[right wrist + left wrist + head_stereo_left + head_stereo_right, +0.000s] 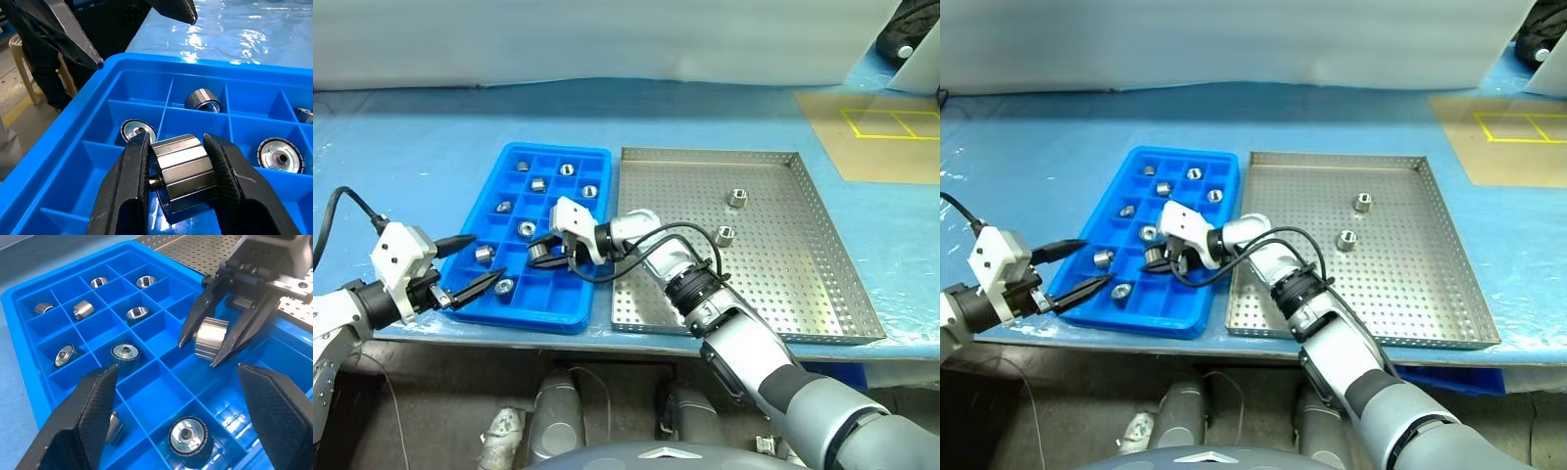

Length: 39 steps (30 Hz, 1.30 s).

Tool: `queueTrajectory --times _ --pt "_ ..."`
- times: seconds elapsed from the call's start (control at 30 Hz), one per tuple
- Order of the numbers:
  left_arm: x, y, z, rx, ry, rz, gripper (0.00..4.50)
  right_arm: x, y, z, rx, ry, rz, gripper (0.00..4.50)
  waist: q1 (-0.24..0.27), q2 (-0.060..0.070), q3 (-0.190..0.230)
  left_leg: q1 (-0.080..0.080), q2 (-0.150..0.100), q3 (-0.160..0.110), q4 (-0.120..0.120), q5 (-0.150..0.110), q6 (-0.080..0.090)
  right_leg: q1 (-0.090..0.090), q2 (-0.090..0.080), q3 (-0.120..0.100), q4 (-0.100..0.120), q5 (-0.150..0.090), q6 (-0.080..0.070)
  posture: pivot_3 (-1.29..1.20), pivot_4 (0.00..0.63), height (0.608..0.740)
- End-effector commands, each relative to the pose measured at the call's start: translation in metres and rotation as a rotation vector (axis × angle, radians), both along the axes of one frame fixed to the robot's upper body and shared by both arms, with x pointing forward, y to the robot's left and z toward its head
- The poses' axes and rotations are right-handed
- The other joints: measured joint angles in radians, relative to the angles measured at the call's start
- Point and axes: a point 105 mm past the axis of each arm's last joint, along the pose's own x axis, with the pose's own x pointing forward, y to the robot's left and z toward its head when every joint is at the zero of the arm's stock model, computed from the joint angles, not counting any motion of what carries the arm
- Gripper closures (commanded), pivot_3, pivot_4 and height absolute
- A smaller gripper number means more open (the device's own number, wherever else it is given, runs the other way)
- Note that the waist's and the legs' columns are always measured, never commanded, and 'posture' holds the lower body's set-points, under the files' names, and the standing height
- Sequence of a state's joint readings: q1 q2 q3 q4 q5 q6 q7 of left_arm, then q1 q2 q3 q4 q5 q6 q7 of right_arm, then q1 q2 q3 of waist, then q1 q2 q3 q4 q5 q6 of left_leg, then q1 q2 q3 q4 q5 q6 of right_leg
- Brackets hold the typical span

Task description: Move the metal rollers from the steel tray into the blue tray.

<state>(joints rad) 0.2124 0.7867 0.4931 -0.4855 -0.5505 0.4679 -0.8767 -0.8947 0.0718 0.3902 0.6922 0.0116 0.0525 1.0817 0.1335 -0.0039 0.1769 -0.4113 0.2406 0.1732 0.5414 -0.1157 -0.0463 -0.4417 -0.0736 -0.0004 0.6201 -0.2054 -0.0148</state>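
Observation:
The held roller's lower edge [188, 210] is over a blue tray section [164, 223], so my right gripper is ready to release the roller and should let go of it now.
My right gripper [546, 255] hangs low over the middle of the blue tray [523, 317], shut on a metal roller [183, 169] clamped between its two fingers. Several more rollers lie in the tray's square compartments, one [527, 229] just behind the held one. Two rollers [737, 197] [725, 235] stand on the steel tray [783, 284] to the right. At the blue tray's near left edge my left gripper [475, 262] is open and holds nothing; it points at the tray, a short way left of the right gripper.
Both trays sit side by side on a blue-covered table, close to its front edge. A tan mat [871, 132] with yellow tape lies at the back right. A person's dark trousers and a stool [22, 54] show beyond the table's edge in the right wrist view.

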Motion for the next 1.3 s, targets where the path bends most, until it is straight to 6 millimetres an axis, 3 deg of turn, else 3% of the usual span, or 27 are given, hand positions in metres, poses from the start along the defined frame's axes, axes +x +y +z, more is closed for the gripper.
queueTrajectory --times 0.03,0.17,0.37,0.67,0.77,0.83,1.03,1.13,1.3 --pt "-0.002 -0.001 0.012 0.008 -0.043 0.001 0.4 0.0 0.009 0.014 0.038 -0.052 0.016 3.24 0.002 0.0 0.0 0.0 0.0 0.0 0.0 0.0 0.0 0.0 0.0 0.0 0.0 0.0 0.0 0.32 0.15 0.74" --pt "-0.001 -0.003 0.011 0.005 -0.041 -0.006 0.4 0.003 0.01 0.014 0.045 -0.062 -0.003 3.24 0.002 0.0 0.0 0.0 0.0 0.0 0.0 0.0 0.0 0.0 0.0 0.0 0.0 0.0 0.0 0.31 0.15 0.74" --pt "0.005 -0.008 0.011 -0.001 -0.043 -0.034 0.4 0.012 0.004 0.022 0.077 -0.082 -0.055 1.32 0.002 0.0 0.0 0.0 0.0 0.0 0.0 0.0 0.0 0.0 0.0 0.0 0.0 0.0 0.0 0.26 0.15 0.74" --pt "0.031 -0.031 0.008 -0.039 -0.041 -0.165 0.4 0.033 -0.03 0.062 0.174 -0.148 -0.181 1.32 0.0 0.0 0.0 0.0 -0.001 0.0 0.001 0.001 -0.001 0.001 0.0 0.0 0.002 0.002 -0.004 0.11 0.15 0.74" --pt "0.046 -0.048 0.007 -0.057 -0.05 -0.233 0.4 0.047 -0.056 0.076 0.19 -0.188 -0.28 1.32 -0.008 -0.001 0.0 0.001 -0.001 0.0 0.002 0.001 -0.002 0.001 0.0 0.001 0.003 0.003 -0.005 0.02 0.15 0.74" --pt "0.061 -0.068 0.005 -0.079 -0.06 -0.316 0.4 0.066 -0.089 0.084 0.191 -0.23 -0.423 1.32 -0.009 0.0 0.0 0.002 -0.001 0.0 0.002 0.002 -0.003 0.001 0.0 0.001 0.003 0.003 -0.005 -0.03 0.15 0.74" --pt "0.085 -0.112 0.004 -0.11 -0.07 -0.502 0.4 0.095 -0.164 0.08 0.152 -0.281 -0.746 1.32 -0.051 -0.001 -0.001 0.003 -0.002 0.001 0.006 0.003 -0.005 0.004 0.0 0.003 0.003 0.004 -0.004 -0.2 0.15 0.74" --pt "0.092 -0.129 0.003 -0.116 -0.066 -0.579 0.4 0.093 -0.192 0.072 0.124 -0.28 -0.842 1.32 -0.073 -0.001 -0.001 0.002 -0.001 0.001 0.005 0.005 -0.007 0.003 0.001 0.003 0.003 0.004 -0.004 -0.28 0.15 0.74" --pt "0.097 -0.149 -0.002 -0.133 -0.046 -0.681 0.4 0.076 -0.222 0.05 0.065 -0.25 -0.939 1.32 -0.118 -0.001 -0.001 0.002 -0.001 0.002 0.005 0.004 -0.005 0.003 0.002 0.004 0.001 0.004 -0.004 -0.36 0.15 0.74"
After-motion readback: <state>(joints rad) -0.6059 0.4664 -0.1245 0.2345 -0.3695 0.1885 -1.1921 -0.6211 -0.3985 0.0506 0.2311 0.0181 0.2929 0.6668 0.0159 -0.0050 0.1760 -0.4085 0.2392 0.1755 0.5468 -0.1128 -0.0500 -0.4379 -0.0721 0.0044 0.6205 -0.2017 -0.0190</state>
